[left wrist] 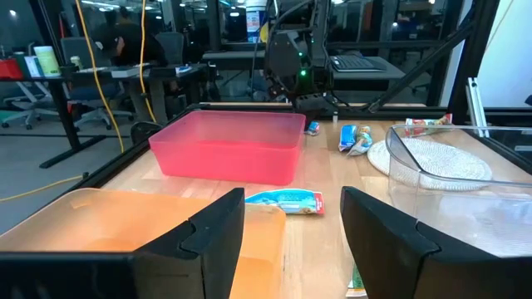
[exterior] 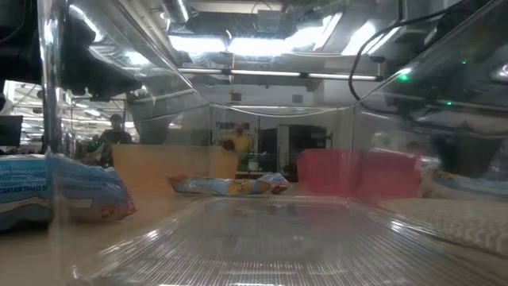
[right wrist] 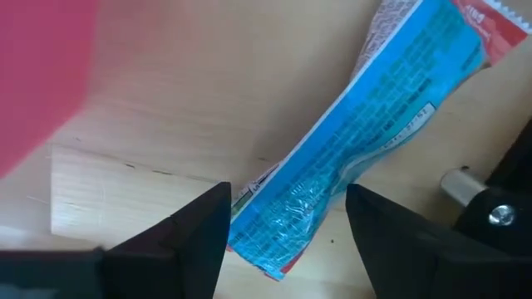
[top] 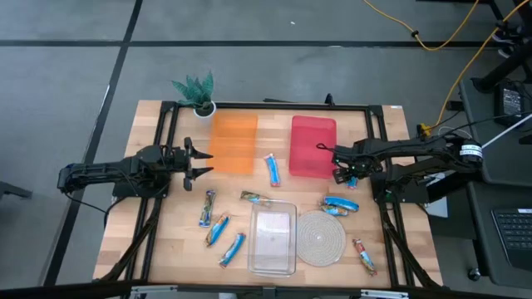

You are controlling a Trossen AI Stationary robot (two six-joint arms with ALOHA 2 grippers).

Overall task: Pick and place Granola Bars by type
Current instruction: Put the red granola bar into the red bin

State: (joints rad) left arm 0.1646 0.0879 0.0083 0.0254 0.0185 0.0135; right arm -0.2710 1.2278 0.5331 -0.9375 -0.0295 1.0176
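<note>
I should close my right gripper on the bar now. My fingers are beside the blue bar's near end (right wrist: 283,224) in the right wrist view, so they would hold it.
Granola bars lie scattered on the wooden table. A blue bar (top: 273,170) lies between the orange tray (top: 233,143) and the red tray (top: 312,145). Three blue bars (top: 218,228) lie near left, a brownish bar (top: 258,198) in the middle, another blue bar (top: 341,203) and a reddish bar (top: 363,255) to the right. My right gripper (top: 349,174) points down, open, over a blue bar (right wrist: 366,141) lying flat by the red tray's near right corner. My left gripper (top: 199,162) waits open and level beside the orange tray. My right gripper (right wrist: 287,224) comes from above with its fingers (right wrist: 199,228) on either side of the blue bar's one end (right wrist: 283,241), lying across the bar. The bar rests flat on the table. I cannot tell whether the fingers touch the wrapper.
A clear tray (top: 273,237) and a round woven mat (top: 321,237) sit at the near middle. A small potted plant (top: 198,91) stands at the far left corner. Black frame rails run along the table's edges.
</note>
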